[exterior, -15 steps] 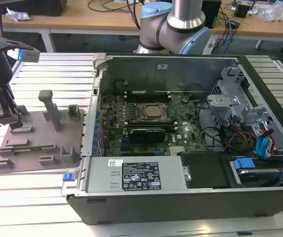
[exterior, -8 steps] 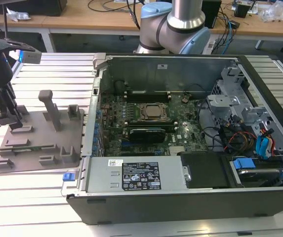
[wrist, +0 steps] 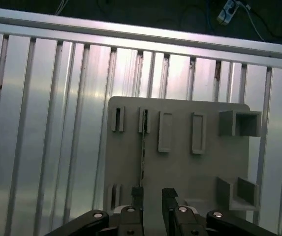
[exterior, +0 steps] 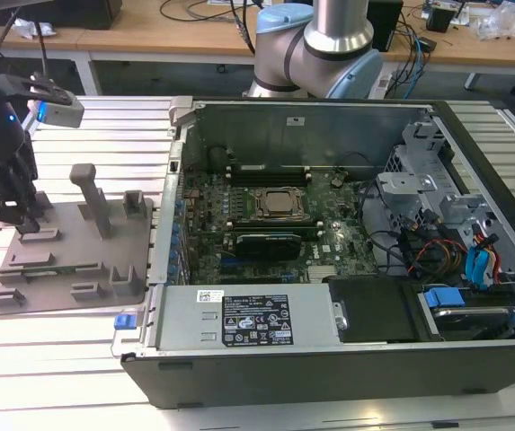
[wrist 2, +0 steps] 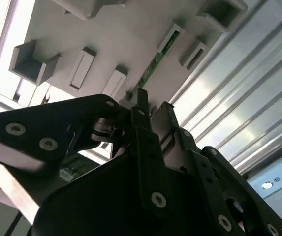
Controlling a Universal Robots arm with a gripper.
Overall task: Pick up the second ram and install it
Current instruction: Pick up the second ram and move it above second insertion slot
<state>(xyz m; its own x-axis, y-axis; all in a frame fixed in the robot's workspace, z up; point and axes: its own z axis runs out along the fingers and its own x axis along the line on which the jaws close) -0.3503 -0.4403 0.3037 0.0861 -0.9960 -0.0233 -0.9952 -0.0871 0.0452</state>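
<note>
Next, my gripper grabs the ram by its exposed middle (exterior: 62, 269), where both sides of the ram stand free, since the tray's slots enclose the ram's ends.
The second ram (wrist: 143, 147) is a thin green stick standing on edge in slots of the grey holder tray (wrist: 180, 167). It shows again in the second wrist view as a green strip (wrist 2: 156, 61) running toward the fingers. My gripper (wrist: 152, 195) is open just above the stick's near end, and one finger (wrist: 137, 194) lines up with the stick. The two black fingers (wrist 2: 141, 105) stand apart there with a gap between them. In the exterior view my gripper (exterior: 7, 208) hangs over the tray (exterior: 68, 269) at the exterior view's left.
An open computer case (exterior: 347, 233) lies to the exterior view's right of the tray, with its motherboard (exterior: 266, 215) and processor socket exposed. Upright posts (exterior: 91, 197) rise from the tray. The arm's base (exterior: 315, 49) stands behind the case. The ribbed aluminium table (wrist: 42, 123) surrounds the tray.
</note>
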